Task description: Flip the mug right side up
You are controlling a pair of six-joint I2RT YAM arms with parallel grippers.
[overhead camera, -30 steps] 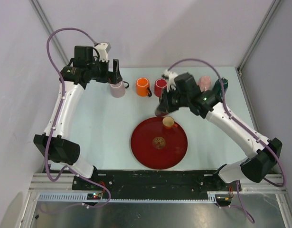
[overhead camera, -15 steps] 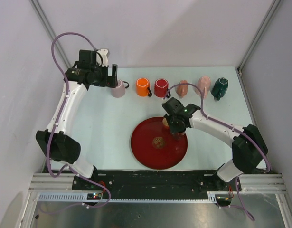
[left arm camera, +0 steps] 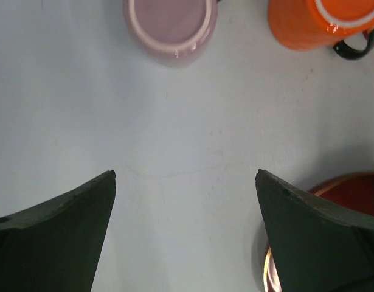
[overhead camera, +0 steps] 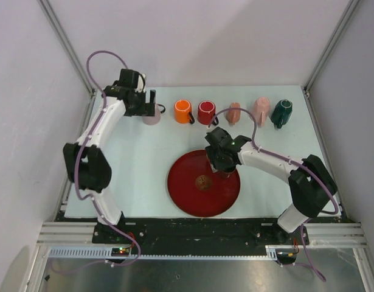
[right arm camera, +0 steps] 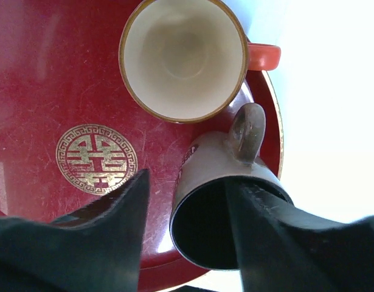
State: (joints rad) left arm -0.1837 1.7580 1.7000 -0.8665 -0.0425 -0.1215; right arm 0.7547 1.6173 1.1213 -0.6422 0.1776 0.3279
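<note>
My left gripper is to grip the upside-down lilac mug by its dark handle (overhead camera: 162, 109) (left arm camera: 219, 1) next. This leaves the mug's body free for the handover to turn it upright.
A grey-brown mug (right arm camera: 214, 164) with a dark inside stands mouth-up on the right part of the red plate (right arm camera: 53, 91), its handle pointing away from the wrist camera. My right gripper (right arm camera: 188, 179) is open around the mug's near wall: one finger reaches into the mouth, the other stands outside with a gap to the wall. From above, the right gripper (overhead camera: 222, 161) covers this mug. My left gripper (left arm camera: 185, 176) is open over bare table at the back left, just short of a pale lilac mug (left arm camera: 170, 24).
A cream cup (right arm camera: 183, 58) with an orange handle stands upright on the plate (overhead camera: 187, 188) right behind the mug. Along the back sit the lilac mug (overhead camera: 151, 115), an orange mug (overhead camera: 183, 111), a red mug (overhead camera: 205, 112), two pinkish mugs (overhead camera: 234, 112) and a dark green one (overhead camera: 281, 112).
The right arm swung in from the back row down onto the plate, then its jaws opened off the grey-brown mug. The left arm came down over the back left.
</note>
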